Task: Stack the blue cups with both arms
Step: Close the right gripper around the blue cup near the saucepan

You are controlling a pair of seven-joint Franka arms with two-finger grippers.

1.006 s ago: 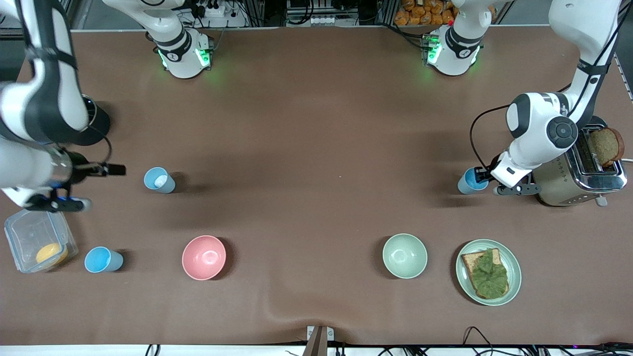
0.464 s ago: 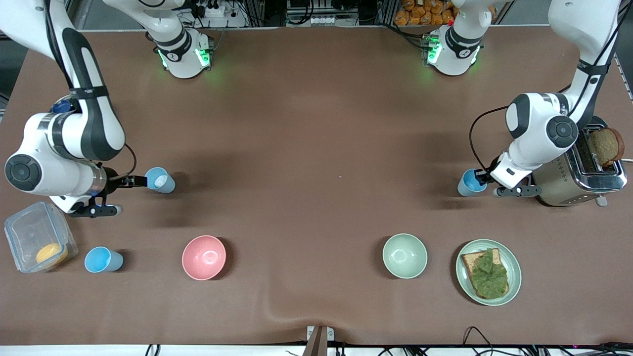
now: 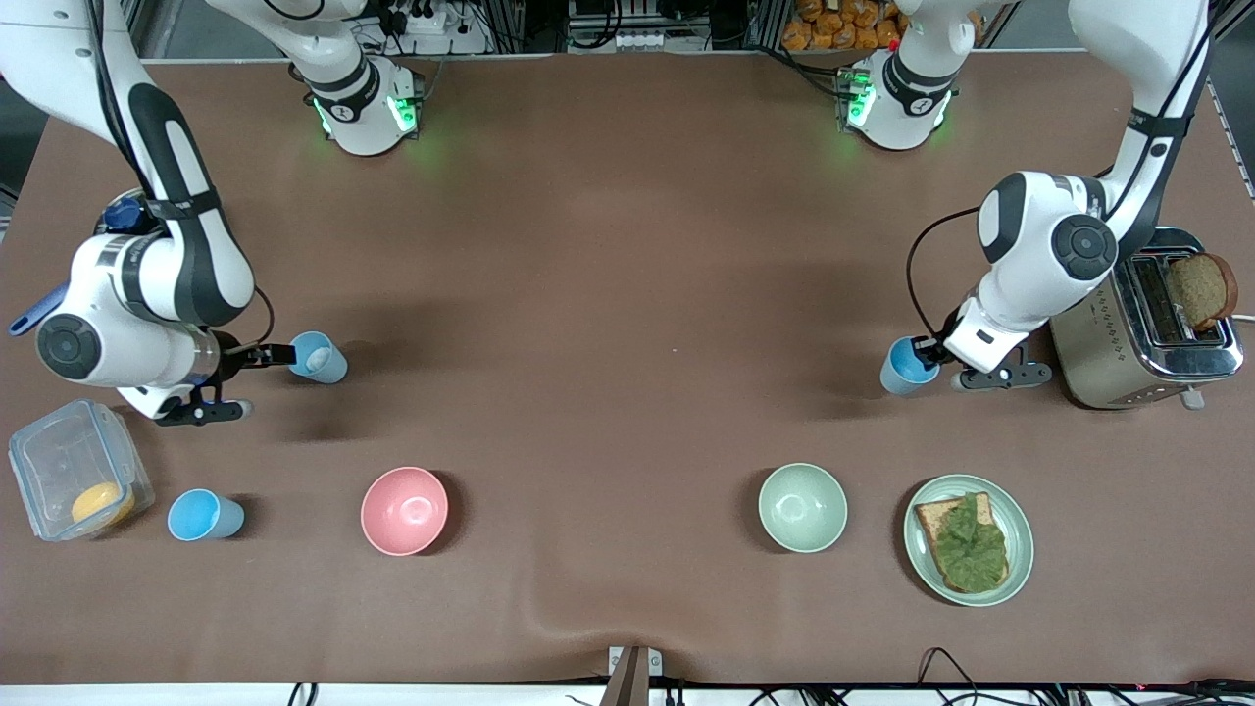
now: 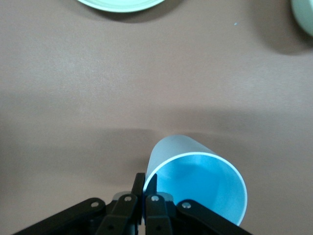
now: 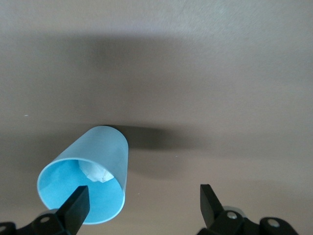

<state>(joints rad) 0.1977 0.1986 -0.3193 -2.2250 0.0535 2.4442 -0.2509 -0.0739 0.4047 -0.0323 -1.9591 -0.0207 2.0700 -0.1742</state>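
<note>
The right gripper's fingers are above the rim of the cup (image 3: pixel 307 376) with the white scrap (image 3: pixel 318 359), so the right gripper isn't ready to close on the cup yet and needs to come down first.
There are three light-blue cups. My left gripper (image 3: pixel 927 347) is shut on the rim of one cup (image 3: pixel 900 369) beside the toaster. The left wrist view shows its fingertips (image 4: pixel 140 180) pinching the cup wall (image 4: pixel 200 178), and the cup is tilted. My right gripper (image 3: pixel 282 353) is open at the mouth of a second cup (image 3: pixel 318 357), which stands on the table with a white scrap inside. In the right wrist view, one finger (image 5: pixel 76 204) overlaps that cup's opening (image 5: pixel 85 169). The other finger is wide apart from it. A third cup (image 3: pixel 204 516) stands near the front edge.
A pink bowl (image 3: pixel 404 510) and a pale-green bowl (image 3: pixel 802 507) sit nearer the front camera. A green plate (image 3: pixel 1020 534) with toast and lettuce is beside the green bowl. A toaster (image 3: pixel 1128 343) holds a bread slice. A clear container (image 3: pixel 59 461) stands beside the third cup.
My right arm has swung in and brought its open gripper up to the second cup. My left gripper has carried its cup a little away from the toaster, toward the table's middle.
</note>
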